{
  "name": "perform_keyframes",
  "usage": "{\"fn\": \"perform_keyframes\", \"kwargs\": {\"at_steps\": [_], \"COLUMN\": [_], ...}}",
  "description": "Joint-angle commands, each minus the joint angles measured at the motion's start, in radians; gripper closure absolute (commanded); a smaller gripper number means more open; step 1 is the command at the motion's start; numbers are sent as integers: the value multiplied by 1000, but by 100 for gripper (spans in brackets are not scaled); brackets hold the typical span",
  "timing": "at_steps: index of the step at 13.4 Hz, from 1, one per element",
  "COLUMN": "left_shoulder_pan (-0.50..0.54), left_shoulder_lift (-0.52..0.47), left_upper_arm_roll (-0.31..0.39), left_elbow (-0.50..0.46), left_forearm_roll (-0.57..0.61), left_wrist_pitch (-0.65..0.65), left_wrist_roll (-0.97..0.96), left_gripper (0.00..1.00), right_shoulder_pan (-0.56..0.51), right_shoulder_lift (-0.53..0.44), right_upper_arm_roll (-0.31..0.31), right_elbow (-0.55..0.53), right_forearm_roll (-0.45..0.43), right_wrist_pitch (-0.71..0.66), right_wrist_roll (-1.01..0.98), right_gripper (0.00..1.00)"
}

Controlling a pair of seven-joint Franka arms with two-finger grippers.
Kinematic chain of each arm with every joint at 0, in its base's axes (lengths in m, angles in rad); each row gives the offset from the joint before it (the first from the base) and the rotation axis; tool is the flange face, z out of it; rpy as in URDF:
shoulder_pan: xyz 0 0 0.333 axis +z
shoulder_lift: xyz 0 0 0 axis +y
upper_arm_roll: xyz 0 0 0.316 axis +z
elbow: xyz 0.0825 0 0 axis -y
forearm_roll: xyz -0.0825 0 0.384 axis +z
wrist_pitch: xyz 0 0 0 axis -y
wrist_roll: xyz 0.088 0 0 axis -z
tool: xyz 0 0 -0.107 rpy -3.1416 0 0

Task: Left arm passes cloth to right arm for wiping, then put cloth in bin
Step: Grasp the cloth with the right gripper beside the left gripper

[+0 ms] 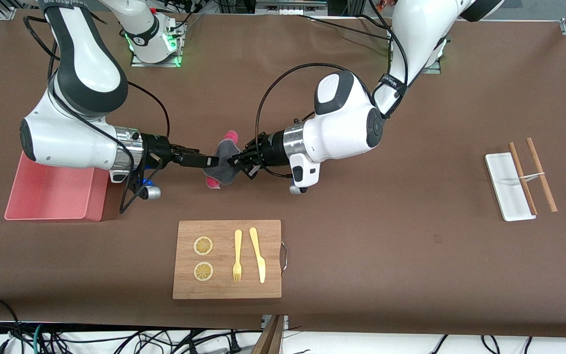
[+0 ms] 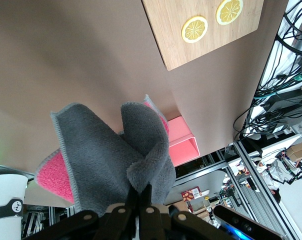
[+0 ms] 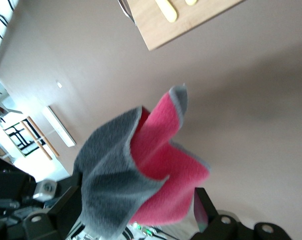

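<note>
Next, my right gripper grabs the cloth by its loose corner to wipe the table and then reach the pink bin.
The cloth [image 1: 220, 162], dark grey on one face and pinkish-red on the other, hangs in the air between the two grippers, above the table and the wooden board [image 1: 227, 259]. My left gripper [image 1: 236, 160] is shut on a grey fold of it, as the left wrist view shows [image 2: 145, 187]. My right gripper [image 1: 209, 160] is open, its fingers spread on either side of the cloth [image 3: 141, 165] without closing on it. The pink bin [image 1: 91, 196] stands at the right arm's end of the table, partly under the right arm; it also shows in the left wrist view [image 2: 183, 145].
The wooden board carries two lemon slices [image 1: 203, 246], a yellow fork [image 1: 237, 255] and a yellow knife [image 1: 258, 254]. A small white tray [image 1: 504, 187] with two wooden sticks [image 1: 541, 174] lies toward the left arm's end.
</note>
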Motion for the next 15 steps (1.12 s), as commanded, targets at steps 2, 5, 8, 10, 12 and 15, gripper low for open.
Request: {"fn": "perform_keyframes", "kwargs": {"at_steps": [2,5,8,10,12,15], "left_shoulder_pan": [-16,-16,-16,-18,-18,-16], "left_shoulder_lift": [17,17,17,17,17,17], "left_upper_arm_roll": [11,11,11,11,11,11], "left_elbow": [34,34,34,34,33,34], "left_forearm_roll": [-24,-24,-24,-24,-24,-24], "left_wrist_pitch": [7,7,7,7,7,7], "left_wrist_roll": [-8,-8,-8,-8,-8,-8], "left_gripper": [100,100,100,100,100,100], "right_shoulder_pan": [-6,-7,-7,-9,-9,-9], "right_shoulder_lift": [-37,-39,-43,-52,-57,-57], "right_upper_arm_roll": [4,4,4,4,3,3], "right_elbow": [-69,-112,-125,-125,-125,-125], "right_forearm_roll": [51,143,200,224,224,224], "right_wrist_pitch": [57,97,92,81,66,61], "right_wrist_roll": [-73,-155,-208,-208,-210,-219], "right_gripper": [1,1,1,1,16,45]}}
